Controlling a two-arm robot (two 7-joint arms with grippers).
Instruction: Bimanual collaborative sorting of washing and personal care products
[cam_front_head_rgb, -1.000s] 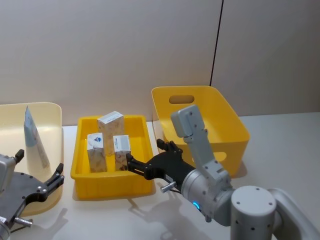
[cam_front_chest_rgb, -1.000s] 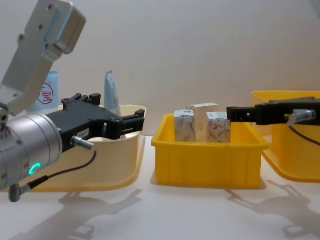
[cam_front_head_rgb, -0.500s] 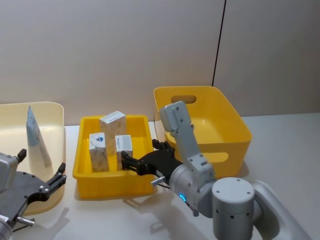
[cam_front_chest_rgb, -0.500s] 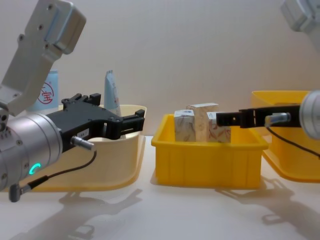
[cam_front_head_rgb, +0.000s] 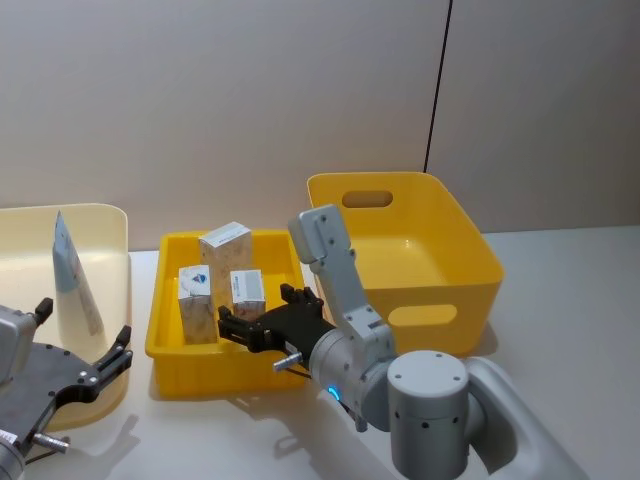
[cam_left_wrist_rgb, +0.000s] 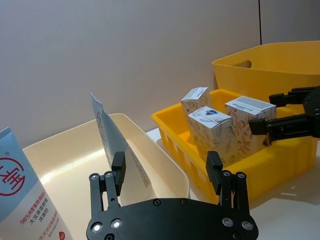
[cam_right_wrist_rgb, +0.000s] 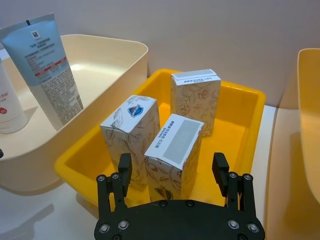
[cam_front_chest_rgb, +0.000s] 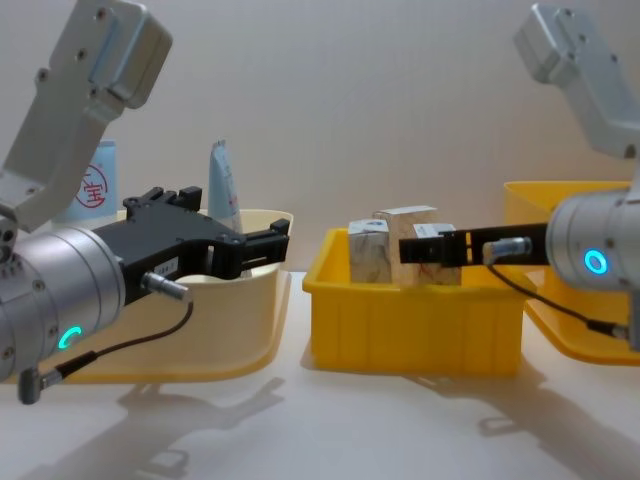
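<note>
I should next grab the front white carton by its upper sides with my right gripper, to sort it into the deep yellow bin.
Three marbled cartons stand in the shallow yellow bin (cam_front_head_rgb: 215, 372): a taller one (cam_front_head_rgb: 222, 250) at the back, one with a blue badge (cam_front_head_rgb: 193, 300), and a front one (cam_right_wrist_rgb: 172, 150). My right gripper (cam_right_wrist_rgb: 172, 169) is open over the bin's front wall, and its fingers flank the front carton without touching it. It reaches in from the right in the chest view, where the right gripper (cam_front_chest_rgb: 412, 246) is level with the cartons' tops. A pale-blue tube (cam_right_wrist_rgb: 50, 70) and a white tube with a round red logo (cam_left_wrist_rgb: 22, 192) stand in the cream tray (cam_front_head_rgb: 110, 225). My left gripper (cam_left_wrist_rgb: 166, 170) hovers open at the tray's near edge.
A deep yellow bin (cam_front_head_rgb: 440, 250) with a handle slot stands right of the shallow bin, and nothing lies in the part of it I can see. The grey table in front of the containers is bare. A plain wall lies behind everything.
My right gripper has swung left from beside the deep bin to over the shallow bin's front, closing in on the front carton. The left arm has not moved.
</note>
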